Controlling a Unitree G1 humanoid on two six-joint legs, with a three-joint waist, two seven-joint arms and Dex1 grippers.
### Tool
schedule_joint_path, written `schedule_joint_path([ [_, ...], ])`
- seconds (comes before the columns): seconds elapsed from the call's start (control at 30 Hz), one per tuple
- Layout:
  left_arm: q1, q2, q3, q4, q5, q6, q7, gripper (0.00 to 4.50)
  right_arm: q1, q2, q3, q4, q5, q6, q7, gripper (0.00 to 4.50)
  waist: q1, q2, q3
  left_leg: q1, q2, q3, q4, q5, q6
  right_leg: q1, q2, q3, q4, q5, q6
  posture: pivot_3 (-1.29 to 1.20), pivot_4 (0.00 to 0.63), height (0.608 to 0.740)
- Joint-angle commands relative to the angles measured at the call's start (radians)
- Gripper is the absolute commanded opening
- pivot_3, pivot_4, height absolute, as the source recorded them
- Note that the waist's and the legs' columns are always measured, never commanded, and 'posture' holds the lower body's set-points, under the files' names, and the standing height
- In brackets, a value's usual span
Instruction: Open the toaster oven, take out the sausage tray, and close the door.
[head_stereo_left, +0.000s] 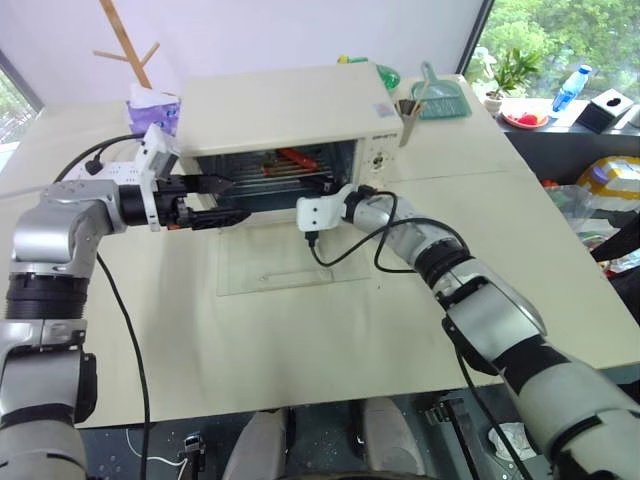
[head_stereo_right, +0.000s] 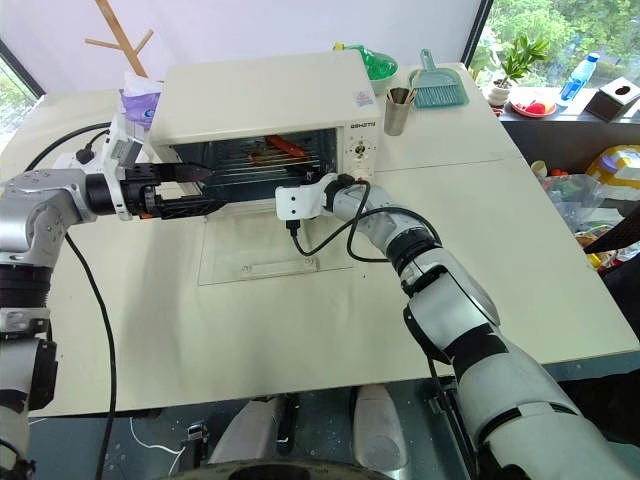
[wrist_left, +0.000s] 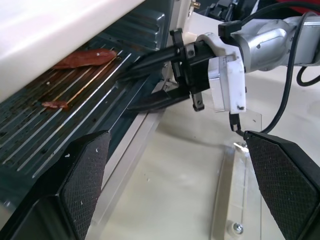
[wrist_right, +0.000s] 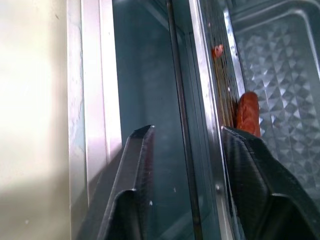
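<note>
I will next grab the tray by the right end of its front rim with my right gripper, as its open fingers are already on either side of that rim.
The cream toaster oven (head_stereo_left: 280, 105) stands at the back of the table. Its glass door (head_stereo_left: 290, 265) lies folded down flat in front of it. Inside sits the ribbed, grease-streaked sausage tray (wrist_left: 75, 95) with a red sausage (wrist_left: 82, 58) toward the back. My right gripper (head_stereo_left: 325, 185) reaches into the right front of the opening. Its fingers are closing over and under the tray's front rim (wrist_right: 210, 100). My left gripper (head_stereo_left: 238, 198) hovers open at the left front of the opening, level with the tray and holding nothing.
A white power strip (head_stereo_left: 110, 172) and a purple tissue box (head_stereo_left: 155, 110) lie left of the oven. A metal cup (head_stereo_left: 408, 120) and a teal dustpan (head_stereo_left: 445, 100) stand to its right. A black cable (head_stereo_left: 350, 240) loops from my right wrist over the door.
</note>
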Motion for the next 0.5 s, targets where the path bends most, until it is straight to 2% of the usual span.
schedule_joint_path([
  [0.03, -0.017, 0.008, 0.022, -0.008, 0.003, -0.021, -0.011, 4.50, -0.038, 0.012, -0.006, 0.003, -0.008, -0.017, -0.018, 0.03, 0.000, -0.001, 0.000, 0.000, 0.000, 0.000, 0.000, 0.000, 0.000, 0.000, 0.000, 0.000, 0.000, 0.000, 0.000, 0.00, 0.150, 0.740],
  [0.27, -0.028, 0.006, 0.022, 0.015, 0.014, -0.031, -0.019, 4.50, -0.019, -0.005, -0.010, -0.032, -0.014, -0.036, -0.013, 0.03, 0.001, -0.001, -0.001, 0.000, 0.000, 0.000, 0.000, 0.000, 0.000, 0.000, 0.001, 0.000, 0.000, 0.000, 0.000, 0.00, 0.150, 0.740],
  [0.5, -0.051, -0.011, 0.013, 0.051, 0.030, -0.055, -0.027, 4.50, 0.078, -0.064, -0.026, -0.228, 0.004, -0.030, 0.048, 0.03, 0.002, -0.001, -0.001, 0.000, 0.000, 0.000, 0.000, 0.000, 0.000, 0.000, 0.001, 0.000, 0.000, 0.000, 0.000, 0.00, 0.150, 0.740],
])
